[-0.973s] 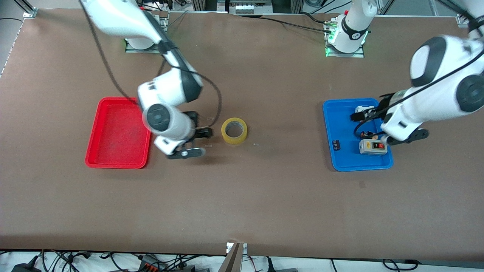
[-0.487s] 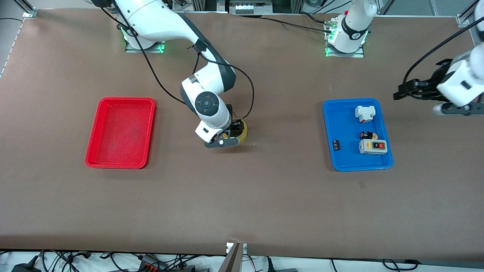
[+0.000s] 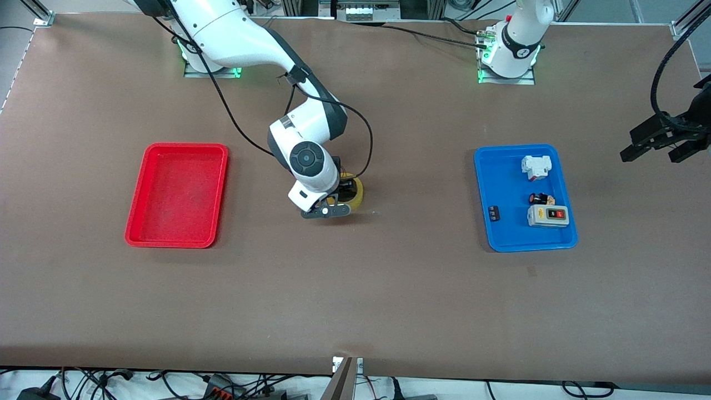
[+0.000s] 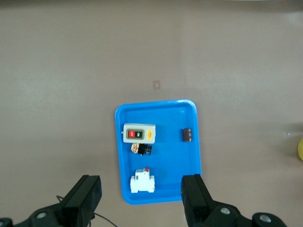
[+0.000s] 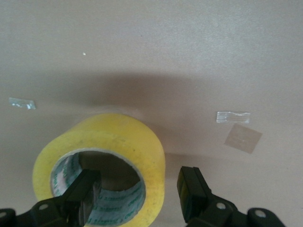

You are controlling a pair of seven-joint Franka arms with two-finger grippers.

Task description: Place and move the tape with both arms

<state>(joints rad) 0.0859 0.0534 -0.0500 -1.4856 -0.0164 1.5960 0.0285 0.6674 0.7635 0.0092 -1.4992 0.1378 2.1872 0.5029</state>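
Observation:
The roll's ring side (image 3: 357, 194) is the part my right gripper will grip next, to place the yellow tape roll in the red tray (image 3: 177, 195).
The yellow tape roll (image 3: 357, 192) lies flat on the brown table (image 3: 355, 289) between the two trays. My right gripper (image 3: 340, 198) is down on it and open. In the right wrist view the tape (image 5: 120, 135) has one finger (image 5: 86, 191) inside its hole and the other finger (image 5: 191, 188) outside its wall, with a small gap. My left gripper (image 3: 664, 143) is open and empty, up in the air over the table past the blue tray (image 3: 502, 183), toward the left arm's end. The left wrist view shows that tray (image 4: 163, 116) ahead of the left gripper (image 4: 141, 196).
A red tray (image 3: 176, 194) lies empty toward the right arm's end. The blue tray holds a white-grey switch box (image 3: 547, 215), a white breaker (image 3: 536, 166) and two small dark parts (image 3: 541, 198). Bits of clear tape (image 5: 233, 117) stick to the table beside the roll.
My right gripper moved from beside the red tray to the tape and came down over its wall. My left gripper rose from the blue tray and moved toward the left arm's end.

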